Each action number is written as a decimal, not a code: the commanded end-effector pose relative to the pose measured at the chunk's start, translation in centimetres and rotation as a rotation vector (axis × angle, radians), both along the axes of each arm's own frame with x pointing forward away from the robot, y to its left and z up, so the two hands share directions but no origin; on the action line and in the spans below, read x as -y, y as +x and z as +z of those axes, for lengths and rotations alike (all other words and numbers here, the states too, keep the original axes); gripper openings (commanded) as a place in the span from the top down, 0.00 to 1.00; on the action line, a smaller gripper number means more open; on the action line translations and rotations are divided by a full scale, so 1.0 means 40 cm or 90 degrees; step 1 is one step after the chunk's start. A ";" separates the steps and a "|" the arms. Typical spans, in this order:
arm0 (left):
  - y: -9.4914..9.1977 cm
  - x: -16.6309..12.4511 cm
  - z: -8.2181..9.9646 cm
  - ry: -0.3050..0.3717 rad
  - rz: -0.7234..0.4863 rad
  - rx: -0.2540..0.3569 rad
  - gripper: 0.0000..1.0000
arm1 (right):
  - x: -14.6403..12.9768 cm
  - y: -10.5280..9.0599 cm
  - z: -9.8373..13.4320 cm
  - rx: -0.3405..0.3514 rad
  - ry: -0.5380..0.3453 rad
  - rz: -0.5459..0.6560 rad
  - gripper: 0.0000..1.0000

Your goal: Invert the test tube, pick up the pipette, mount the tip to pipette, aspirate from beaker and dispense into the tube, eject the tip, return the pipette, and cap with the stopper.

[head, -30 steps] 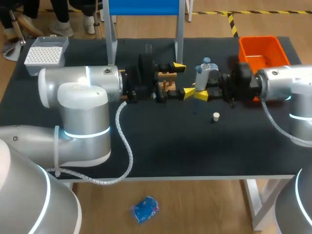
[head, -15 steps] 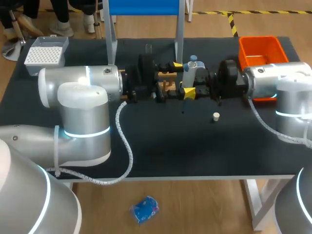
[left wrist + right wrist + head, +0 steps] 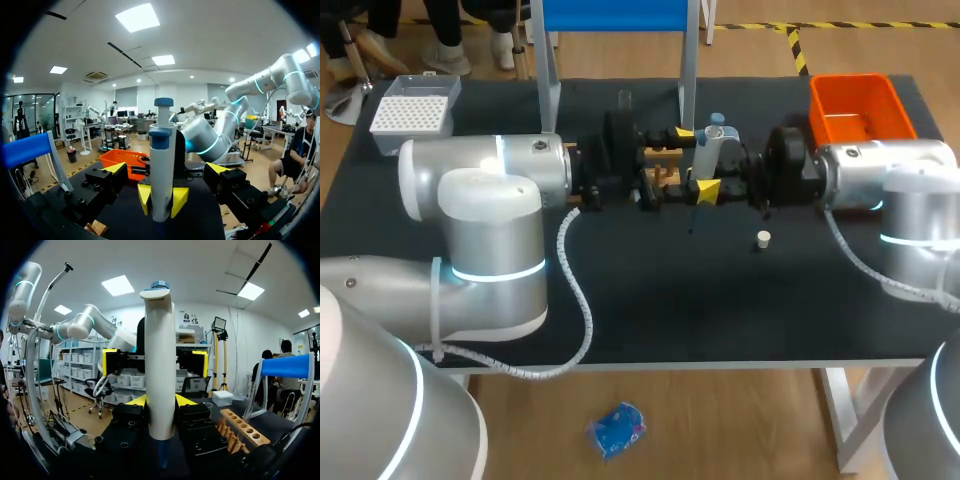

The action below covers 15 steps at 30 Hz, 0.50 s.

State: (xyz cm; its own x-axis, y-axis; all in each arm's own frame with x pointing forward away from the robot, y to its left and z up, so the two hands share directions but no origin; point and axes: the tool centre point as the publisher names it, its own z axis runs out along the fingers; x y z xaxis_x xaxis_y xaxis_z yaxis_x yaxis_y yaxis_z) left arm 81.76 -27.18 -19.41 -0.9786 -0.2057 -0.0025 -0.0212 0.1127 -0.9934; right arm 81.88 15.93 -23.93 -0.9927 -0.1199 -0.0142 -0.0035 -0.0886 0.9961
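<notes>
I need to return the pipette to the blue stand, so next I should grab the pipette by its white body [image 3: 706, 160] with my left gripper.
A white pipette [image 3: 712, 148] with a blue top stands upright above the table's middle. My right gripper [image 3: 707, 188] is shut on its body; its yellow fingertips [image 3: 138, 400] press it from both sides in the right wrist view, where the pipette [image 3: 160, 365] rises straight ahead. My left gripper [image 3: 692, 160] is open, and the pipette [image 3: 162, 170] sits between its spread fingers [image 3: 116, 169] without touching them. The wooden tube rack [image 3: 665, 176] lies under my left gripper. A small white stopper [image 3: 763, 238] rests on the black table.
A white tip box [image 3: 415, 108] stands at the back left corner and an orange bin [image 3: 855, 105] at the back right. A blue-topped metal frame [image 3: 618, 40] rises behind the rack [image 3: 242, 427]. The table's front half [image 3: 720, 310] is bare.
My right arm has carried the pipette leftward, from beside my left gripper to between its open fingers. The left arm has stayed still.
</notes>
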 end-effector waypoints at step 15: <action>-0.002 0.002 -0.002 -0.001 0.003 0.001 0.42 | -0.017 -0.012 0.005 0.003 0.005 0.004 1.00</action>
